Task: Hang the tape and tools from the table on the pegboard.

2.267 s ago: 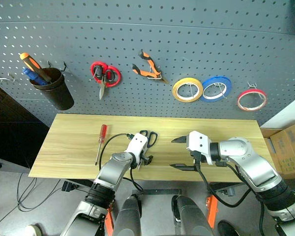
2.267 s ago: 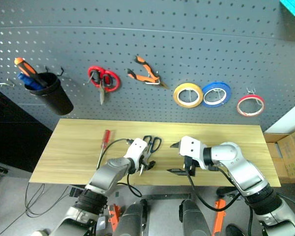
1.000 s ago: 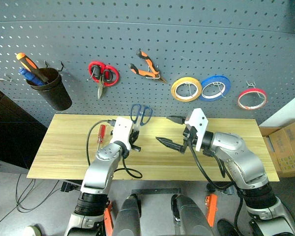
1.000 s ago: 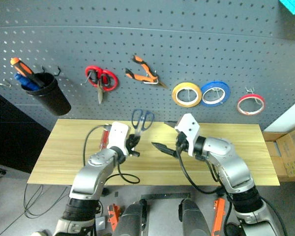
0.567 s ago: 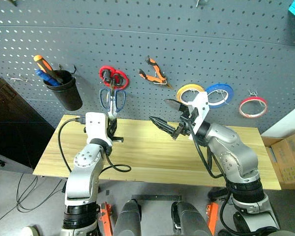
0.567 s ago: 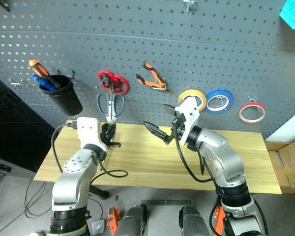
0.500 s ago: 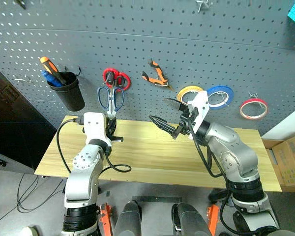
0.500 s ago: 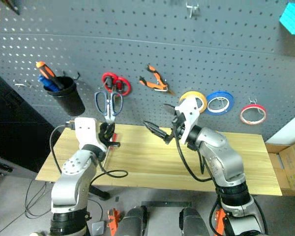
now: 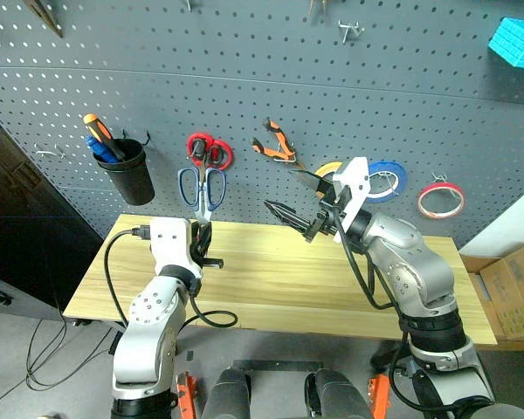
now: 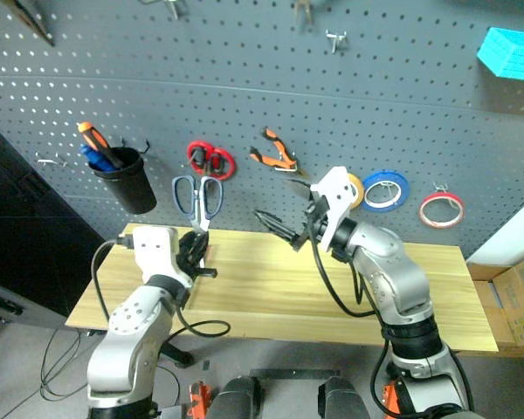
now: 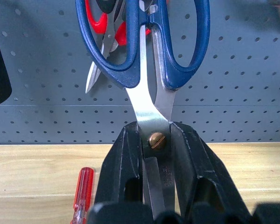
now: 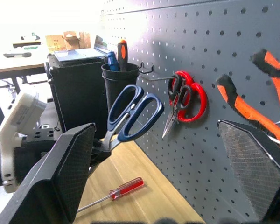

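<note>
The dark blue scissor handles hang short of their hanging spot, so my left gripper should move the blue-handled scissors about 7 cm toward the pegboard hook that holds the red-handled scissors before it releases them.
My left gripper [image 9: 201, 237] is shut on the steel scissors [image 9: 201, 188] at their pivot. They stand upright, dark handles up, in front of the pegboard [image 9: 349, 87] just below the red-handled scissors [image 9: 210, 150]. The left wrist view shows my fingers [image 11: 126, 163] clamped on the blades [image 11: 151, 116]. My right gripper [image 9: 281, 190] hangs open and empty above the table [image 9: 271, 279], pointing towards the scissors. The red tape [image 9: 440, 200] and the orange-and-black pliers [image 9: 277, 145] hang on the pegboard. The red-handled screwdriver [image 11: 80, 191] lies on the table near the left hand.
A black cup [image 9: 133, 175] holding an orange-handled screwdriver hangs at the left. A yellow roll [image 9: 329, 167] and a blue roll [image 9: 386, 179] hang behind my right gripper. A bare hook [image 9: 48, 153] sits far left. A cardboard box [image 9: 511, 292] stands right of the table.
The view has tilted upward. My left gripper has carried the scissors up and to the left, so their handles now stand just below the red-handled scissors. The right gripper rose and stays open.
</note>
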`<state>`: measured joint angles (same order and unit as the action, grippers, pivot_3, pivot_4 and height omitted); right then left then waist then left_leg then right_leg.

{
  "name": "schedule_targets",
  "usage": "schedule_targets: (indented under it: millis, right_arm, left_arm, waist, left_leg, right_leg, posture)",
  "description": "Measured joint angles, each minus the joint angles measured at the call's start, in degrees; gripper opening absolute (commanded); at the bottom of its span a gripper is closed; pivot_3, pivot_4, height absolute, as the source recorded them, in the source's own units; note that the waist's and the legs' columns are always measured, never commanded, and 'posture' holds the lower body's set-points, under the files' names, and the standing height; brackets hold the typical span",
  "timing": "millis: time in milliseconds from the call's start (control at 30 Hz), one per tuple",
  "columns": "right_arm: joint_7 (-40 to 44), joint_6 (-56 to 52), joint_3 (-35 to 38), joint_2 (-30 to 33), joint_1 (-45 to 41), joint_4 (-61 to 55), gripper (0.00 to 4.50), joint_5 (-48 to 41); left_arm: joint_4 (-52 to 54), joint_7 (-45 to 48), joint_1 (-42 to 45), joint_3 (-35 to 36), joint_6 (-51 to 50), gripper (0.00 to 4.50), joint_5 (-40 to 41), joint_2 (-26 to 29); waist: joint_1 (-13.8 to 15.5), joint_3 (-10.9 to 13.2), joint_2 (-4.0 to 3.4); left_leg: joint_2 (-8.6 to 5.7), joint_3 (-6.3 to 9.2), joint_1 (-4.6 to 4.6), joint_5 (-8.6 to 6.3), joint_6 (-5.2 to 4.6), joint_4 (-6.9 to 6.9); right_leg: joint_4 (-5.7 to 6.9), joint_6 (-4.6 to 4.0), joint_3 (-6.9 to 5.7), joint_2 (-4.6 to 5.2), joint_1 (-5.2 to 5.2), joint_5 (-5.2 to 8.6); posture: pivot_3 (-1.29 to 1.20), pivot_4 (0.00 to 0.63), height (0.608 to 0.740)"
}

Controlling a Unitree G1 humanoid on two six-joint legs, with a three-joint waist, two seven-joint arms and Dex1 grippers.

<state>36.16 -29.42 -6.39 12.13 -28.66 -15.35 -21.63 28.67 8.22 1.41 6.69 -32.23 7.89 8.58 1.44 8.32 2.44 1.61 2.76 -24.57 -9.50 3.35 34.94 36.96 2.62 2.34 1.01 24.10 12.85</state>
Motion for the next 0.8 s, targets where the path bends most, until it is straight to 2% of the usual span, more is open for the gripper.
schedule_targets:
  millis: [167,367,800]
  right_arm:
    - [0.6,0.1,0.0,-0.2,0.9,-2.1,4.5,-2.3]
    - [0.7,-0.6,0.1,-0.6,1.3,-4.8,4.5,-5.8]
    - [-1.8,-1.0,-0.1,-0.4,1.0,-4.4,4.5,-5.4]
  left_arm:
    - [5.0,-0.1,-1.1,0.5,0.0,0.56,0.9,0.4]
    - [5.2,-0.2,1.9,2.2,0.1,0.56,1.3,1.3]
    - [-7.3,2.8,10.2,3.8,0.3,0.56,4.5,3.8]
  waist:
    - [0.0,-0.2,-0.09]
    - [0.0,-0.3,-0.08]
    - [-0.1,-0.8,-0.08]
  left_leg:
    - [0.01,-0.02,0.22,0.0,0.0,0.02]
    - [0.02,-0.03,0.73,-0.01,0.0,0.02]
    - [0.02,-0.04,0.76,0.0,-0.01,0.03]
  right_leg:
    - [0.04,-0.23,0.02,-0.01,-0.18,0.12]
    - [-0.02,-0.3,0.03,-0.01,-0.69,0.16]
    - [0.0,-0.28,0.04,-0.03,-0.72,0.15]
  posture:
    - [0.15,0.049,0.74]
    - [0.15,0.043,0.74]
    - [0.11,0.043,0.74]
